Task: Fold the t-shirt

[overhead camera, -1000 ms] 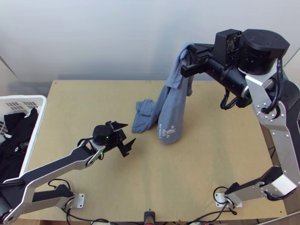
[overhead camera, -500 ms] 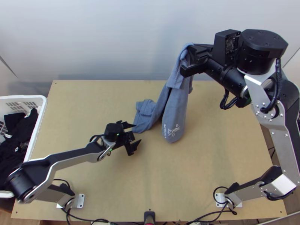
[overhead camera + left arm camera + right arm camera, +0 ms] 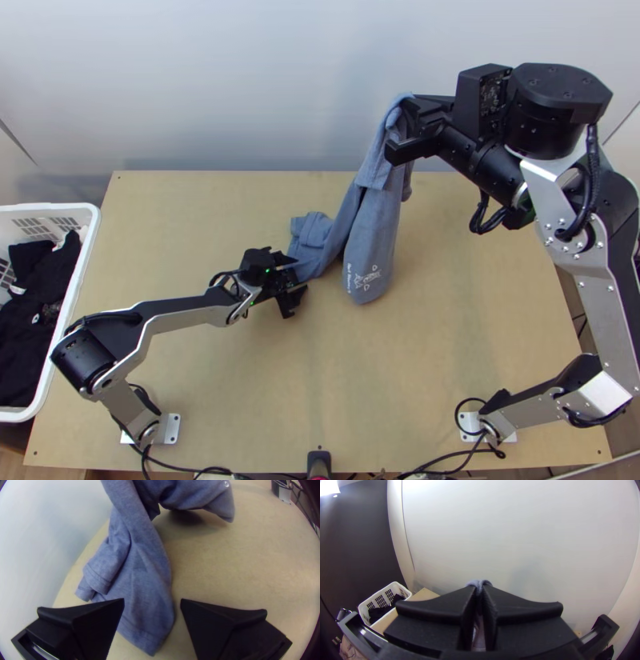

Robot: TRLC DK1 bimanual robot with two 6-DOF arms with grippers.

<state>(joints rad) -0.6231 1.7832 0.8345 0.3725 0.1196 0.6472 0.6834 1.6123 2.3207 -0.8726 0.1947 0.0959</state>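
My left gripper pinches the t-shirt by its hem corner [image 3: 150, 643] next, as that corner lies spread while the rest hangs bunched.
The blue-grey t-shirt [image 3: 372, 232] hangs bunched from my right gripper [image 3: 404, 128], high above the table's far part; its lower left part rests on the wood, and a white print shows on the hanging part. In the right wrist view my right gripper [image 3: 480, 596] is shut on a pinch of the t-shirt [image 3: 479, 583]. My left gripper [image 3: 301, 274] is at the lower left end of the cloth. In the left wrist view the left gripper [image 3: 152, 601] is open, with the end of the t-shirt [image 3: 143, 590] beyond and between its fingers.
A white basket [image 3: 68, 316] with dark clothes [image 3: 40, 312] stands at the table's left side. The wooden table [image 3: 336, 392] reaches to a pale wall behind. A small black device [image 3: 318, 462] sits at the near edge, with cables beside it.
My left gripper has moved right to the t-shirt's lower left end, staying open. The hanging part with the print has swung slightly to the right. The right gripper has stayed nearly still.
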